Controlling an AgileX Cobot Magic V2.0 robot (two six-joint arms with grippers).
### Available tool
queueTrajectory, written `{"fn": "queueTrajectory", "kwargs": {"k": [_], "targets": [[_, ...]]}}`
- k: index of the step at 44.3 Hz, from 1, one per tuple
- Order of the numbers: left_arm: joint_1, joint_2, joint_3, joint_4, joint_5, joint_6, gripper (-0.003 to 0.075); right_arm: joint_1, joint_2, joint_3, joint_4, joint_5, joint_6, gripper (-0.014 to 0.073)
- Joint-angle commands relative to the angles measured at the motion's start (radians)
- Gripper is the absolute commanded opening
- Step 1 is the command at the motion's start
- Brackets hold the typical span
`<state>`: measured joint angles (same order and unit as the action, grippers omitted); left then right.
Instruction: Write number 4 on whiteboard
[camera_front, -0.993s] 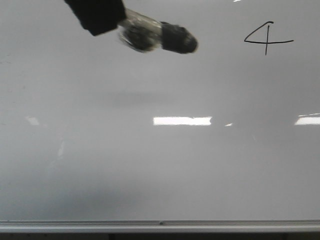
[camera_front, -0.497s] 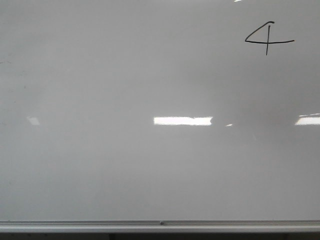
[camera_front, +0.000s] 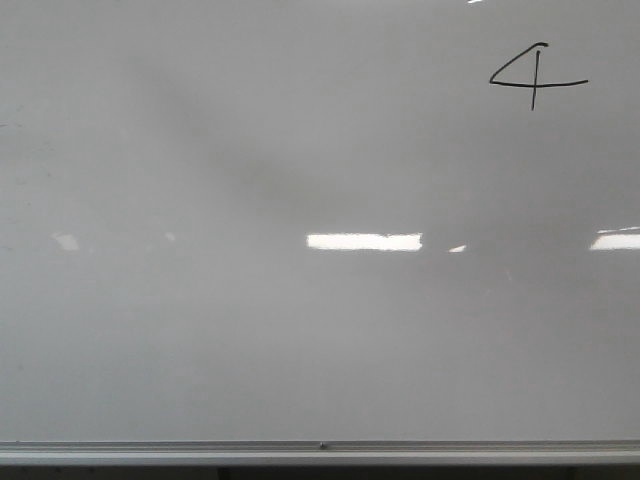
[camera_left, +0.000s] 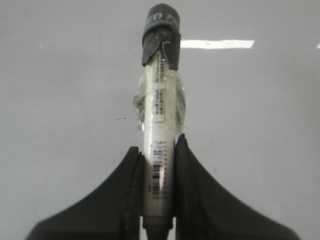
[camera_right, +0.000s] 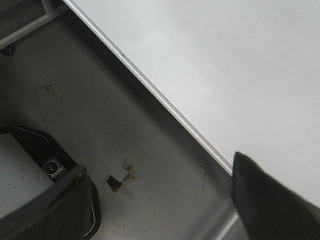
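Note:
The white marker is hanging above the whiteboard surface, so my left gripper needs to keep holding it until I lower it about 4 cm onto the whiteboard.
The whiteboard (camera_front: 320, 330) fills the front view, and a thin black number 4 (camera_front: 533, 78) is drawn at its upper right. Neither gripper shows in that view. In the left wrist view my left gripper (camera_left: 157, 145) is shut on a white marker (camera_left: 159, 105) with a black cap (camera_left: 161, 35), held above the whiteboard (camera_left: 60, 100) and pointing away from the wrist. My right gripper (camera_right: 158, 165) is open and holds nothing. It hangs over a dark grey surface (camera_right: 100, 115) beside the whiteboard's (camera_right: 225, 60) edge.
A silver rail (camera_front: 320, 452) runs along the board's near edge, and the same kind of rail (camera_right: 165, 105) crosses the right wrist view diagonally. A black-framed device (camera_right: 35, 150) lies on the dark surface by one right finger. Ceiling lights reflect on the board (camera_front: 364, 241).
One second ago the left arm with the marker showed at the upper left of the front view. It has since left that view, and a faint diagonal shadow now lies on the board.

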<state>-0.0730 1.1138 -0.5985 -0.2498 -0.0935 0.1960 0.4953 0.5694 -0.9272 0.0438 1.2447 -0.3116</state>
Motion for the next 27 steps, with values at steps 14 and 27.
{"fn": "queueTrajectory", "kwargs": {"k": [14, 27], "targets": [[-0.052, 0.234, -0.025, -0.015, -0.471, -0.009, -0.0002, 0.001, 0.005, -0.027, -0.009, -0.058, -0.002, 0.0594], [-0.069, 0.362, -0.027, 0.085, -0.617, -0.009, 0.0005, 0.001, 0.005, -0.027, -0.009, -0.076, -0.002, 0.0594]]}}
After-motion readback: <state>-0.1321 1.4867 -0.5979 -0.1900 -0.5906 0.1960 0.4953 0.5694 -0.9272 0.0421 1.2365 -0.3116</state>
